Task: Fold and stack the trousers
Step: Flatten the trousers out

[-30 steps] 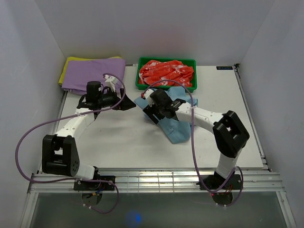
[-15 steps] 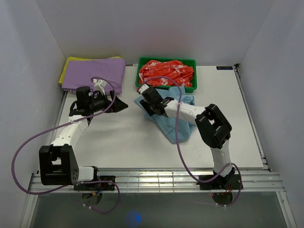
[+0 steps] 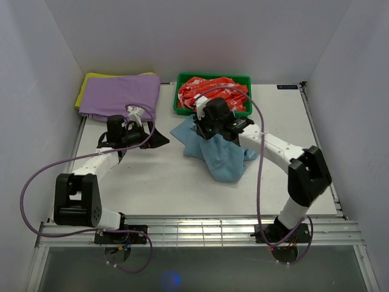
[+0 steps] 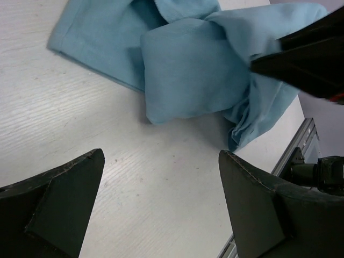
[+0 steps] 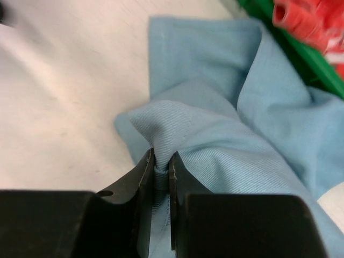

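Observation:
I will next grab the trousers by their loose edge facing my left gripper, using that gripper, and leave the fold to my right gripper. This will spread the trousers for folding.
The light blue trousers (image 3: 220,157) lie crumpled at the middle of the table, just in front of the green bin. My right gripper (image 3: 205,126) is shut on a pinched fold of the trousers (image 5: 215,140) and holds that fold raised off the table; the cloth is squeezed between its fingertips (image 5: 145,166). My left gripper (image 3: 159,137) hangs open over bare table left of the trousers (image 4: 183,80), holding nothing, its two fingers (image 4: 59,188) wide apart. The right arm's dark finger shows at the upper right of the left wrist view.
A green bin (image 3: 213,110) with red-and-white cloth (image 3: 213,91) stands at the back centre. A folded purple garment (image 3: 118,94) on a yellow cloth lies at the back left. The table's metal edge (image 4: 298,145) shows at the right of the left wrist view.
The right gripper has closed on a fold of the trousers and pulled it up and to the right, bunching the cloth. The left arm has shifted slightly, still open.

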### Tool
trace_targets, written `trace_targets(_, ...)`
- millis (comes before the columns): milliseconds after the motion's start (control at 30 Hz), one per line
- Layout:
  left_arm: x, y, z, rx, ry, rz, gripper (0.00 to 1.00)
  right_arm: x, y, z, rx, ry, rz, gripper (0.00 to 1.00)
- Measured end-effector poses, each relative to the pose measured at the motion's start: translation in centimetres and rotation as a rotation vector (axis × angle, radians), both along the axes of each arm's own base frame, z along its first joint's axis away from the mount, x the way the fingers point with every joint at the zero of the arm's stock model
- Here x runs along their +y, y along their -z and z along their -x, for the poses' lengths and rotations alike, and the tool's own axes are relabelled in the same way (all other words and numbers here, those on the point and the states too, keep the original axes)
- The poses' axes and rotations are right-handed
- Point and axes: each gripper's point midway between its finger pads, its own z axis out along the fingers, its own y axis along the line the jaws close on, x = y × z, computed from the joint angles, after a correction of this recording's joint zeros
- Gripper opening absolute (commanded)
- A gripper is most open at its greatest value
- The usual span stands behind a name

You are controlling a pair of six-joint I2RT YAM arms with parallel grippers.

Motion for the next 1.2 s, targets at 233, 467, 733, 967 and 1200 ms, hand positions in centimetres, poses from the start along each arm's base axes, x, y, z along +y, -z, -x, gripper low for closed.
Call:
trace_targets(233,-4.7,3.9,-1.2,0.052,0.102,-0.025,0.98,-5.6,-12.0,1.9,-0.096,-0.091,-0.272,0.08)
trace_targets(467,-10.0,8.6,-3.5,0.077,0.187,-0.102,0.96,-14.0,-14.2,2.2,-0.128,-0.047,-0.273,0.08)
trace_targets(733,-14.9,8.5,-3.6,0.055,0.33,0.02,0.56,-19.9,-14.1,3.2,-0.124,0.012,-0.223,0.08)
trace_targets(967,-16.7,6.3,-2.4,0.059,0.406,0.117,0.0,-22.8,-13.9,3.3,-0.121,0.043,-0.156,0.08)
trace_targets(1200,-7.7,-2.1,-1.5,-0.054,0.246,0.138,0.0,-26.3,-14.2,3.2,-0.161,0.102,-0.067,0.08)
